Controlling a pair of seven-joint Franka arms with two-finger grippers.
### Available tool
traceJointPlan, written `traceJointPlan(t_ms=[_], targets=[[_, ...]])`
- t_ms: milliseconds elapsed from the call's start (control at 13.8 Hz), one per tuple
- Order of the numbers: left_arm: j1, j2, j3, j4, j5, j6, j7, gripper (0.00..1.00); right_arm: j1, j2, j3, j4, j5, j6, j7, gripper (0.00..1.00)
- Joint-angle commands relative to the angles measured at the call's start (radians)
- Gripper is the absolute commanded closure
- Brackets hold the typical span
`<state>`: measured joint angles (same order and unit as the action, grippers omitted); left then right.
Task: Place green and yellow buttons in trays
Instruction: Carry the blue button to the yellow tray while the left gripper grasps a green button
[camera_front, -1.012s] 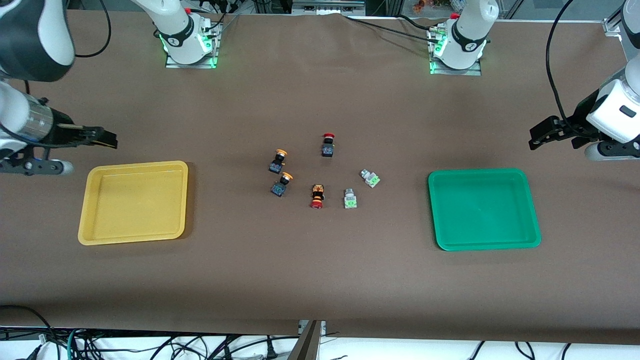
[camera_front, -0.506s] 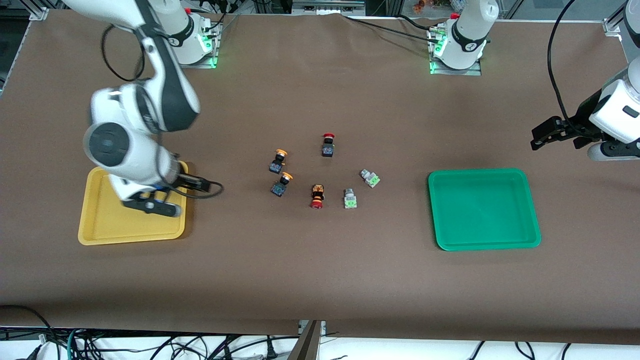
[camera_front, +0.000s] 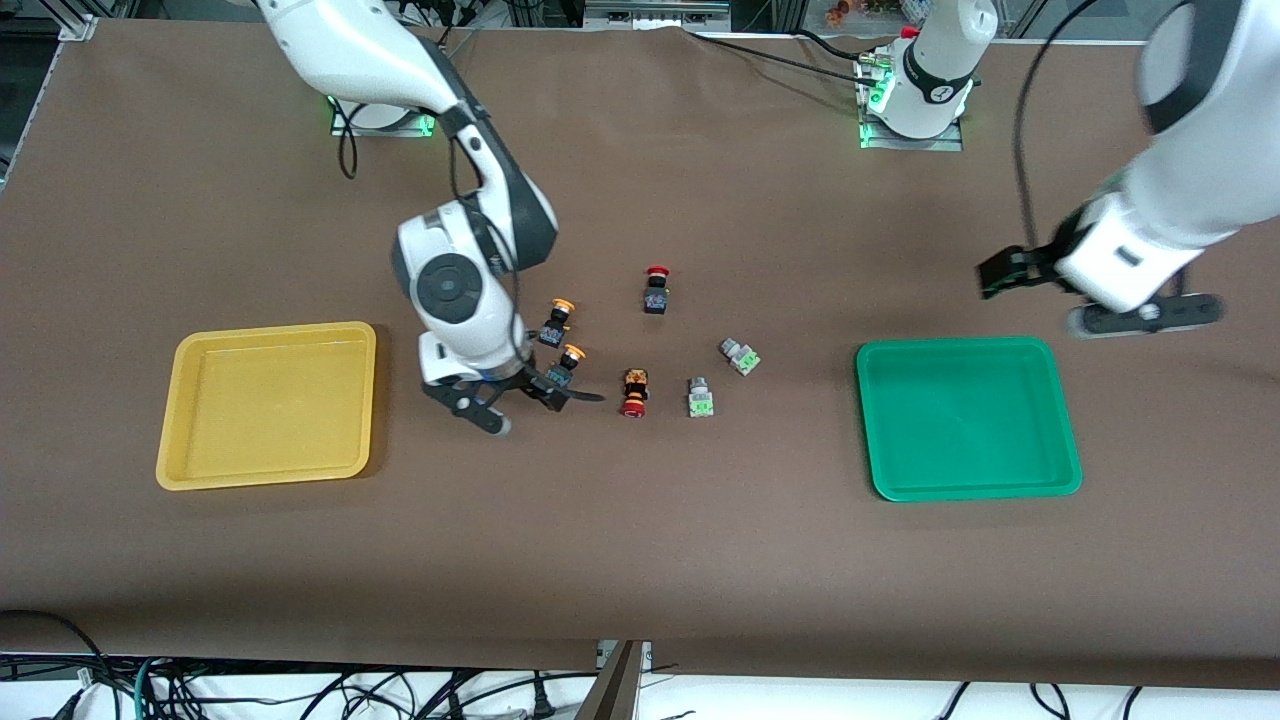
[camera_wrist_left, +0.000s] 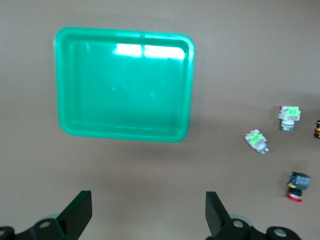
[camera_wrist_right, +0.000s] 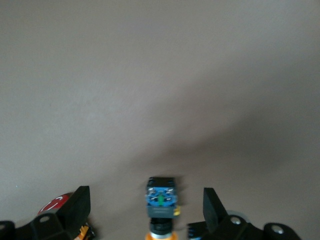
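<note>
Next, my right gripper grabs the yellow button by its blue switch body (camera_front: 560, 372) (camera_wrist_right: 161, 198) to put it in the yellow tray.
Two yellow buttons (camera_front: 556, 320) (camera_front: 566, 365) and two green buttons (camera_front: 740, 356) (camera_front: 701, 398) lie mid-table. The yellow tray (camera_front: 200, 470) is at the right arm's end and the green tray (camera_front: 1066, 450) at the left arm's end; nothing lies in either. My right gripper (camera_front: 530, 400) is open and low over the yellow button nearer the front camera. In the right wrist view that button (camera_wrist_right: 161, 197) sits between the gripper's (camera_wrist_right: 145, 195) spread fingers. My left gripper (camera_front: 1000, 272) is open and empty over bare cloth beside the green tray (camera_wrist_left: 122, 135). Its wrist view (camera_wrist_left: 146, 200) shows both green buttons (camera_wrist_left: 290, 116) (camera_wrist_left: 257, 141).
A red-capped black switch (camera_front: 655, 290) lies farther from the front camera than the buttons. A red-capped switch with an orange body (camera_front: 633, 392) lies between the yellow and green buttons, close to my right gripper's finger; its cap shows in the right wrist view (camera_wrist_right: 55, 202).
My right arm has swung from the yellow tray's end to the middle, over the yellow buttons. My left arm has moved in from the table's end to beside the green tray.
</note>
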<state>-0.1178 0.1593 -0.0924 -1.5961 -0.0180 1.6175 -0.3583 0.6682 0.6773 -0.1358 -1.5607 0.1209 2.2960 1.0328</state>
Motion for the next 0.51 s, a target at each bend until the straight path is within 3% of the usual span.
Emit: traceJointPlan(t_ms=[0,217,434], targets=[[-0.026,0.142,-0.020,0.028,-0.103,0.077,-0.147,0.00,0.040,0.074,-0.013,0.025,0.008,0.057,0.049,0.00],[-0.103,0.317,-0.021,-0.004,-0.253,0.279,-0.299,0.00,0.042,0.102,-0.013,0.021,0.002,0.063,0.044,0.00],[-0.209,0.400,-0.020,-0.092,-0.246,0.483,-0.465,0.00,0.050,0.102,-0.013,0.002,0.002,0.057,0.046,0.00]])
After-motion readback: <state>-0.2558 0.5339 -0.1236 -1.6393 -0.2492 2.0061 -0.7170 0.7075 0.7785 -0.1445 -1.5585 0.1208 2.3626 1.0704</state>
